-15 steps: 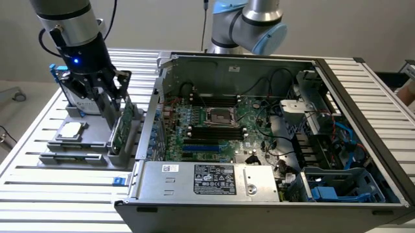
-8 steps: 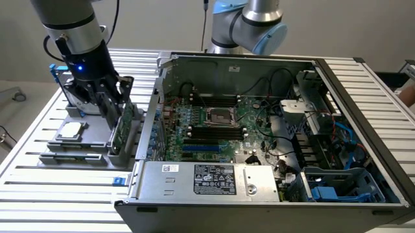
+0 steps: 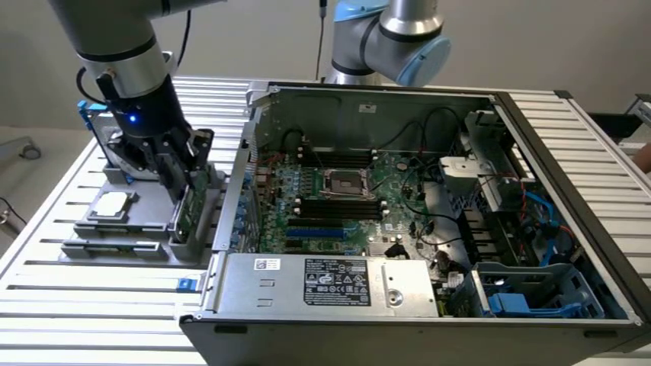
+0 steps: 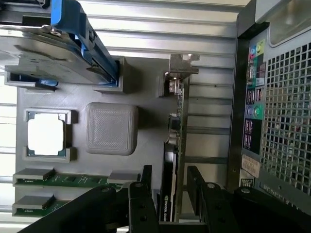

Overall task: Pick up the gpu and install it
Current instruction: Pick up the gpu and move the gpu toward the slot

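Observation:
My gripper grips the GPU by its exposed upper edge (image 4: pixel 176 189) next, since the slot of the grey holder encloses the GPU's lower side.
The gpu (image 3: pixel 189 204) stands on edge in a slot of the grey holder (image 3: pixel 112 248), at the exterior view's left, beside the open computer case (image 3: pixel 407 191). In the wrist view the gpu (image 4: pixel 174 131) is a thin black and green card with a silver bracket (image 4: pixel 182 65) at its far end. My gripper (image 3: pixel 181 181) is lowered over the card. Its black fingers (image 4: pixel 146 191) straddle the card's near end, one on each side, with narrow gaps showing. My gripper (image 4: pixel 170 194) is open around the gpu.
The holder also carries a silver processor chip (image 4: pixel 46 135), a hard drive in a blue frame (image 4: pixel 43 53) and two memory sticks (image 4: pixel 63 179). The case's motherboard has blue slots (image 3: pixel 315 229). The base and shoulder of my own arm (image 3: pixel 397 38) stand behind the case.

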`<action>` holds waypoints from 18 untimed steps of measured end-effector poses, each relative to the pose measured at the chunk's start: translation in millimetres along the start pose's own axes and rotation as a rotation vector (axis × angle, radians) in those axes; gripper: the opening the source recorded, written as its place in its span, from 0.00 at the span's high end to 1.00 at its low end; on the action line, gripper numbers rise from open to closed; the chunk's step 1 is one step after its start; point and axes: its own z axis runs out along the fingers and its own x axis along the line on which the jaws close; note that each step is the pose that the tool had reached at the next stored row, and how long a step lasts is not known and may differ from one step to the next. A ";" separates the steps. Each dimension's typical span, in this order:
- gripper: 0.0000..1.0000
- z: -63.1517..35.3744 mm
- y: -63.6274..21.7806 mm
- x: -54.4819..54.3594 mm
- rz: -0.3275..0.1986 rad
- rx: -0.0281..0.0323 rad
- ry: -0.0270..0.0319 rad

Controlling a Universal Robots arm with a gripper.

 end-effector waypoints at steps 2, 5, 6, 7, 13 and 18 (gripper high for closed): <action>0.58 3.6 -0.2 0.0 0.003 0.0001 -0.0001; 0.58 9.1 -0.4 0.1 0.010 0.0002 -0.0006; 0.58 10.9 -0.5 0.2 0.012 0.0003 -0.0007; 0.58 12.7 -0.6 0.3 0.014 0.0003 -0.0008; 0.58 21.0 -0.8 0.5 0.026 0.0051 -0.0051; 0.58 22.1 -0.1 0.8 0.029 0.0079 -0.0082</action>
